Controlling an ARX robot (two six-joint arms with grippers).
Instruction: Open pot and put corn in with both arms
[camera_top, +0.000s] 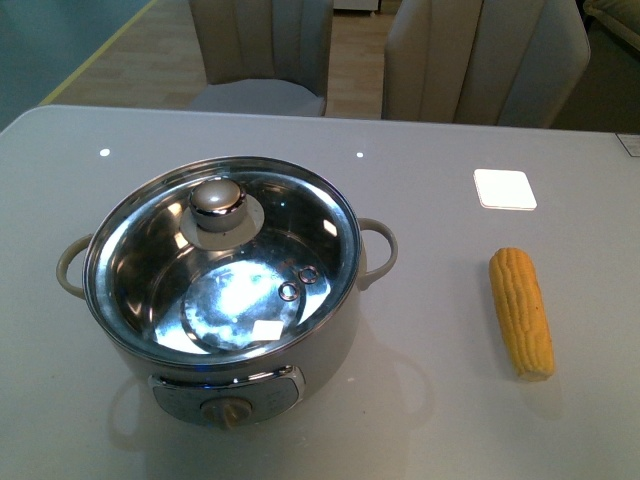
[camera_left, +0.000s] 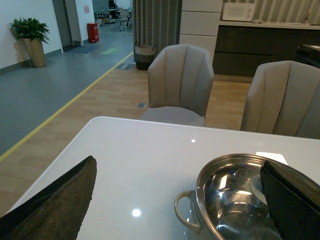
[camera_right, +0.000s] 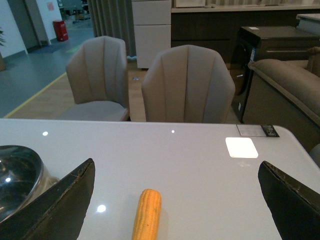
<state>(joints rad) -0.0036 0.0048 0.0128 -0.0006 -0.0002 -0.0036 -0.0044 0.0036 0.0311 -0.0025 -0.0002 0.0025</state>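
Note:
My left gripper should next grab the wide glass lid by its raised knob, which is narrow enough for the fingers. This will open the pot.
The cream-white pot stands left of centre on the table, its glass lid with the steel rim lying closed on it and the lid knob on top. To its right, the yellow corn lies flat on the table. Neither gripper shows in the front view. In the left wrist view my left gripper is open above the table, with the pot under one finger. In the right wrist view my right gripper is open and empty, with the corn on the table between and below its fingers, untouched.
A white square reflection of a ceiling light shows beyond the corn on the grey table. Two beige chairs stand at the table's far edge. A sofa is off to the right.

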